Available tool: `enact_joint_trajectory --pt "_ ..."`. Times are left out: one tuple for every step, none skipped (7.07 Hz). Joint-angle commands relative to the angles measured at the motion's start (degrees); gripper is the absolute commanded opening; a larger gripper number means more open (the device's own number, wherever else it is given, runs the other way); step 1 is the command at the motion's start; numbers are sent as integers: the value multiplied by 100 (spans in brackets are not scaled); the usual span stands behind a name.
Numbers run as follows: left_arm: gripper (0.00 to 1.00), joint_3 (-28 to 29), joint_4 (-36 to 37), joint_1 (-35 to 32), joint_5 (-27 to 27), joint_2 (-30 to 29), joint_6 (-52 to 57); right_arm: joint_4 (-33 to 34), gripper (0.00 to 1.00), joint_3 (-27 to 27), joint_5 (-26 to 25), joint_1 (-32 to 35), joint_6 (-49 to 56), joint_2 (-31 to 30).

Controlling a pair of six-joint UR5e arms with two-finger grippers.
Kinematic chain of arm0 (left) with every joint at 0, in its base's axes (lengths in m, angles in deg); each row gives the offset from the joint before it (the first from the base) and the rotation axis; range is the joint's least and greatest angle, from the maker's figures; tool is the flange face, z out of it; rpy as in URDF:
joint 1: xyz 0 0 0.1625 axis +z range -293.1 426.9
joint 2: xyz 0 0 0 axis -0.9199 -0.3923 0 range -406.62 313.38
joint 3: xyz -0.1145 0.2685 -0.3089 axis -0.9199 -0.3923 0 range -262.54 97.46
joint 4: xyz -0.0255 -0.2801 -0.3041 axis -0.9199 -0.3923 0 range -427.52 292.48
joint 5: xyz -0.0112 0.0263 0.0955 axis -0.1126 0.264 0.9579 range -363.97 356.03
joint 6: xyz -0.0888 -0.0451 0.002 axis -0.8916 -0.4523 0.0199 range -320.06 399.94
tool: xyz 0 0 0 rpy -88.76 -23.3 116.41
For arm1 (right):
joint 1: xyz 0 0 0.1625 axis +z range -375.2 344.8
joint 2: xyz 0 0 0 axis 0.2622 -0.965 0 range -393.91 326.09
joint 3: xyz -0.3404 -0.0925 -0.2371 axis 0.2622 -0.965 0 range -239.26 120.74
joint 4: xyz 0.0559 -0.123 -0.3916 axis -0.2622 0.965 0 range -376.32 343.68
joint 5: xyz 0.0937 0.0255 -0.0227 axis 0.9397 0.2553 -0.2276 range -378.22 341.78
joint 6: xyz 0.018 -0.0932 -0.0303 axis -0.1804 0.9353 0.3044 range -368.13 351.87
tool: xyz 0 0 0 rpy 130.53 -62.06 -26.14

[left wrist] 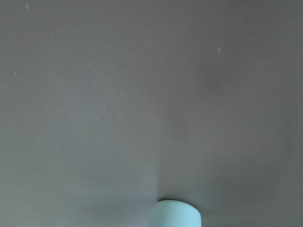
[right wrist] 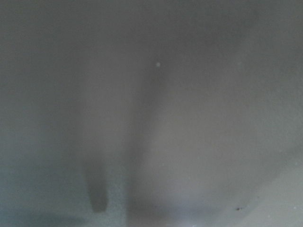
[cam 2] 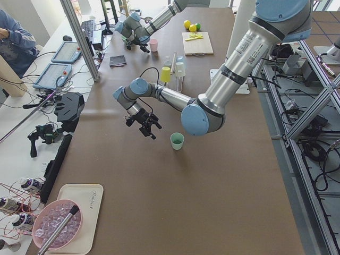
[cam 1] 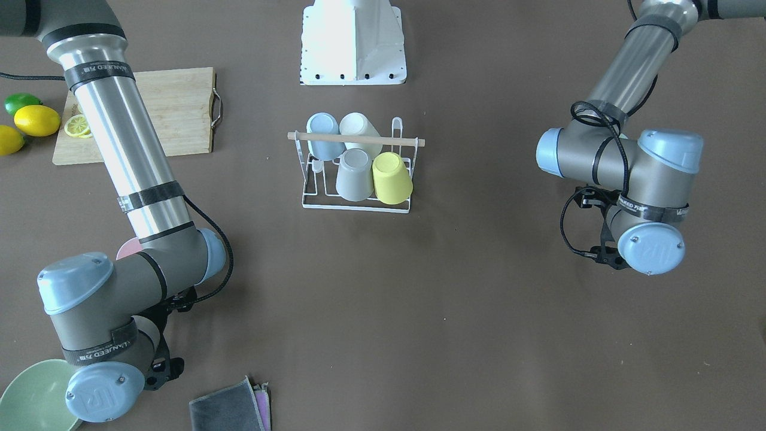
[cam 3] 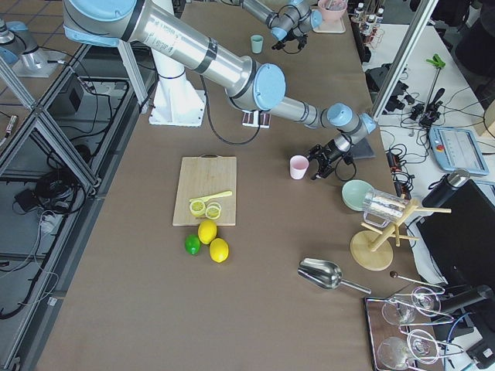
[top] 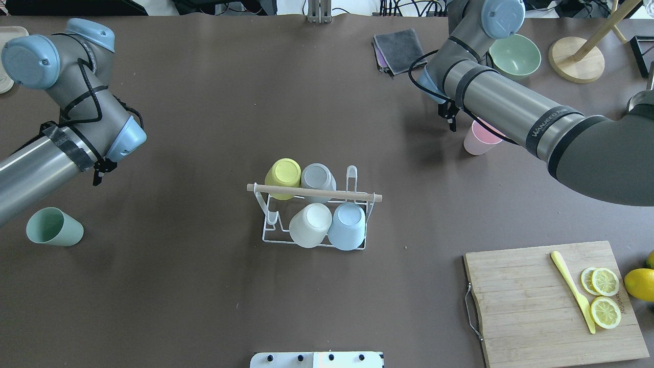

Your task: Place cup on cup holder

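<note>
The robot's right gripper will next put the pink cup on the cup holder (cam 1: 356, 205), so it will grab the cup by its body (cam 1: 128, 248).
The white wire cup holder (top: 265, 238) with a wooden rod (top: 314, 192) stands mid-table and bears a yellow (top: 283, 174), a grey (top: 318, 177), a white (top: 310, 225) and a blue cup (top: 347, 225), all upside down. A green cup (top: 53, 226) stands upright at the left, its base in the left wrist view (left wrist: 176, 213). My left gripper (top: 99, 171) hovers beyond it, open and empty. A pink cup (top: 479, 139) stands upright at the right. My right gripper (top: 450, 116) hangs just left of it, open and empty.
A wooden cutting board (top: 516, 306) with lemon slices and a yellow knife lies at the near right. A green bowl (top: 515, 55), a grey cloth (top: 401, 48) and a wooden stand (top: 577, 61) sit at the far right. Lemons and a lime (cam 1: 37, 120) lie beside the board.
</note>
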Motion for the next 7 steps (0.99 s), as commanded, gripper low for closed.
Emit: enact_joint_trajectory --pt "98 -78 498 119 12 -37 464 10 100 -103 37 1 69 66" --pt "98 -296 534 250 29 24 491 45 100 -182 46 10 174 83" --pt "98 -455 561 382 247 138 735 185 100 -235 55 10 210 118" --pt "98 -474 709 462 475 226 1251 430 100 -244 55 10 445 127" --pt "98 -500 928 524 564 261 1361 650 100 -244 55 10 586 171" --pt "98 -501 982 611 670 331 1370 756 100 -262 55 10 666 189" --pt "98 -501 983 690 888 367 1379 757 100 -358 46 1 797 189"
